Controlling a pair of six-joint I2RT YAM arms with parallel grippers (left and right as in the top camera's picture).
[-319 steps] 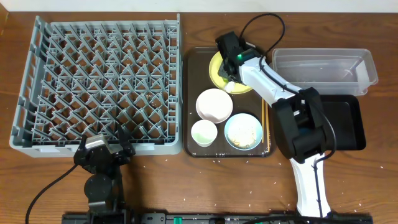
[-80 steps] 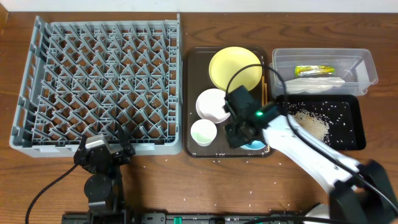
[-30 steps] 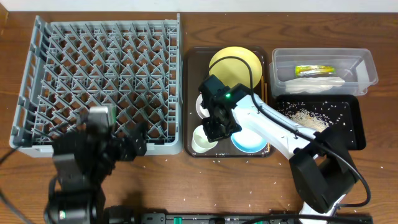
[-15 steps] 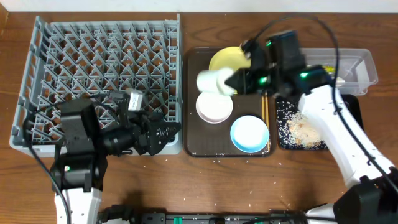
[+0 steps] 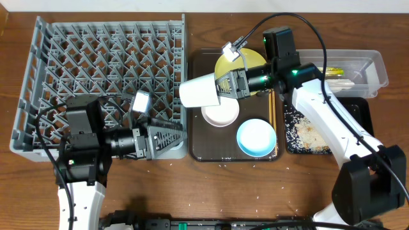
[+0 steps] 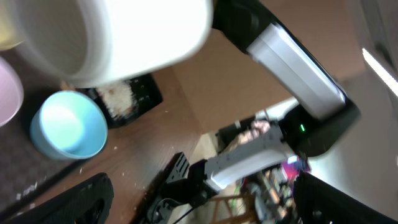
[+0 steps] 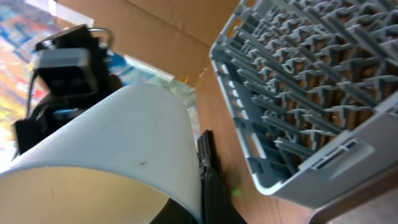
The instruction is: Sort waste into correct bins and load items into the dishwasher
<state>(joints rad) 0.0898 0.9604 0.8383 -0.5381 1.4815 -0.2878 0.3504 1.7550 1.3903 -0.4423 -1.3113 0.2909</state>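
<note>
The left gripper grabs the small white cup around its base end next, which leaves the cup's opening free to load facedown in the rack.
My right gripper is shut on the small white cup and holds it on its side in the air, over the gap between the grey dish rack and the brown tray. The cup fills the lower left of the right wrist view. My left gripper is open and empty at the rack's front right corner, in front of the cup; the cup also shows in the left wrist view. The yellow plate, white bowl, light blue dish and chopsticks lie on the brown tray.
The clear tub at the back right holds the yellow-green wrapper and the white napkin. The black tray in front of it holds rice scraps. A few grains lie on the table at the front.
My right gripper lifted the cup off the brown tray and has carried it left toward the rack. My left arm has reached right along the rack's front edge.
</note>
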